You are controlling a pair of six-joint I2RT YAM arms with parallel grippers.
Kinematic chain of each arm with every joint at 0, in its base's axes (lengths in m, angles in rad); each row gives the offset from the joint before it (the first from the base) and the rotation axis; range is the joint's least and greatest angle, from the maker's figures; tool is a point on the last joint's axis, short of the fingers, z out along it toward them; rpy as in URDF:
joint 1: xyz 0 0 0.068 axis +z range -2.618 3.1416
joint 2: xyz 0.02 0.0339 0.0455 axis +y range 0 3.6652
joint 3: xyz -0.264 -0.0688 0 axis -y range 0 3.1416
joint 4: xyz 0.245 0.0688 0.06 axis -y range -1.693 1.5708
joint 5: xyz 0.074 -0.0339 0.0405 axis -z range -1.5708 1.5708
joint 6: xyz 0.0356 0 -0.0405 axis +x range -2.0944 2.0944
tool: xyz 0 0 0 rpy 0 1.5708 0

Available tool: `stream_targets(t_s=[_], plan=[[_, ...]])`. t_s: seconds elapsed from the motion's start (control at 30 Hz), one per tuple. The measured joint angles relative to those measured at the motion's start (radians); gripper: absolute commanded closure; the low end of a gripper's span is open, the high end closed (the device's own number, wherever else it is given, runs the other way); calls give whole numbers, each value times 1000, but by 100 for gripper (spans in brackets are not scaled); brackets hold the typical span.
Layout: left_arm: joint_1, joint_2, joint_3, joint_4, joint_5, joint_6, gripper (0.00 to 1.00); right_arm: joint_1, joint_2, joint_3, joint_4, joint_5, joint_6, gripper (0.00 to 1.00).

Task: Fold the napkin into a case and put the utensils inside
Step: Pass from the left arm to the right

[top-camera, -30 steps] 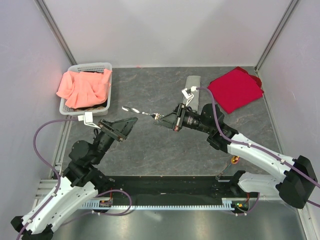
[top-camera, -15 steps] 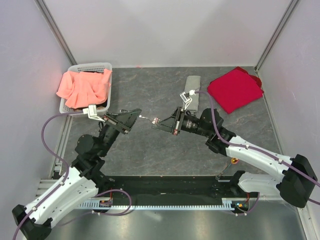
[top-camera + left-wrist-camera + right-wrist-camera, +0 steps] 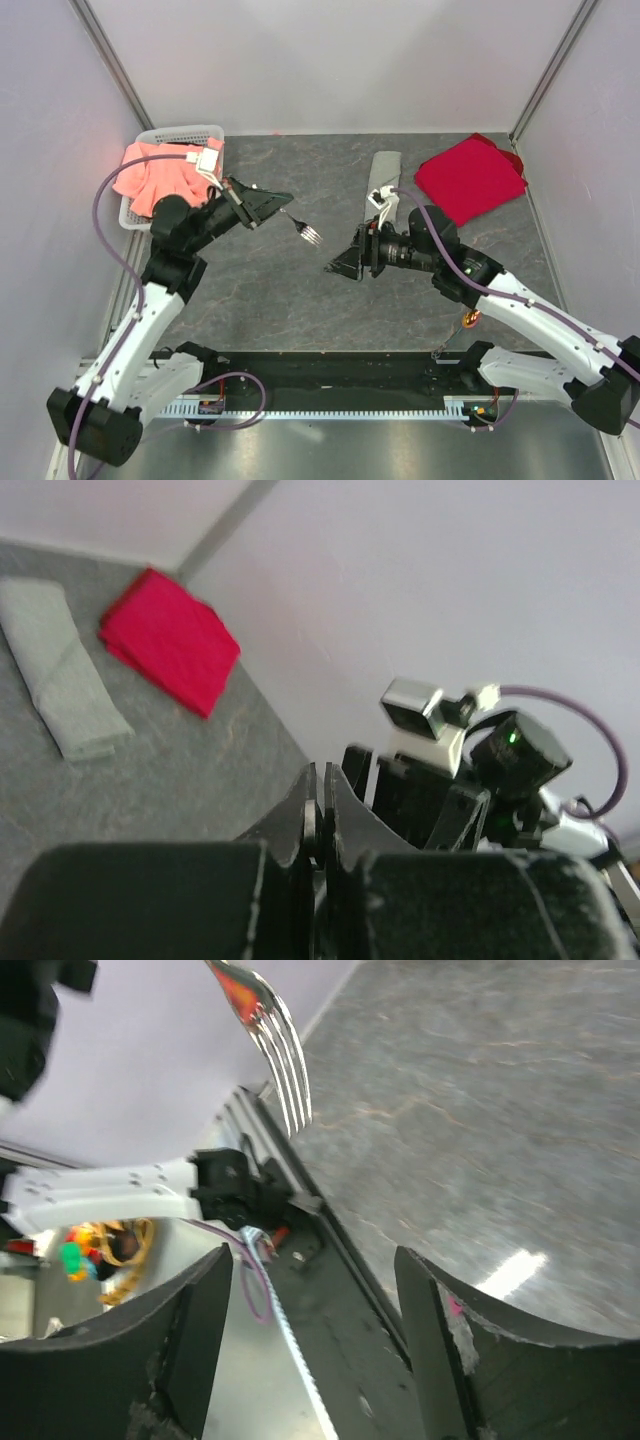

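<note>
My right gripper is going to grab the fork by its tined end point(image 3: 308, 232) next, so the handle stays free to slide first into the napkin point(image 3: 385, 176).
A silvery fork point(image 3: 305, 230) hangs in the air over the middle of the table, tines down and to the right. My left gripper point(image 3: 284, 204) is shut on its handle; in the left wrist view the jaws point(image 3: 322, 790) pinch a thin dark strip. My right gripper point(image 3: 341, 267) stands open just right of the fork, holding nothing. The right wrist view shows the fork's tines point(image 3: 275, 1045) above the spread gripper point(image 3: 312, 1260). The grey-green napkin point(image 3: 385, 176) lies as a narrow folded packet at the back, also seen in the left wrist view point(image 3: 60, 675).
A red cloth point(image 3: 470, 180) lies at the back right, next to the napkin. A white basket point(image 3: 145, 140) with salmon-orange cloth point(image 3: 165, 175) stands at the back left. A thin piece with a round orange end point(image 3: 469, 320) lies by the right arm near the front edge.
The fork has passed from the right gripper to the left. The left jaws shut on its handle; the right jaws opened and drew away.
</note>
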Motion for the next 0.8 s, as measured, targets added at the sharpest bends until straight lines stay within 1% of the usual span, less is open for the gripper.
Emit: stream_targets(t_s=[0.07,0.1,0.13,0.23,0.33,0.53,0.73,0.8], plan=[[24,73,26,-9,122,0,98,-21,-24,11,-76,-4,-53,39],[28,105,32,-8,159,0,98,-27,-29,14,-96,-6,-71,44],[31,148,32,-5,212,-1,98,-32,-31,16,-116,-11,-84,47],[34,223,32,-6,309,-2,98,-36,-30,17,-163,-31,-108,47],[34,267,32,9,381,-8,98,-37,-29,17,-188,-38,-117,49],[27,304,38,79,468,-32,98,-47,7,35,-195,-39,-118,50],[-17,329,38,168,501,-51,98,-69,54,43,-162,-89,-77,55],[-26,348,42,193,515,-55,98,-76,55,40,-150,-109,-56,59]])
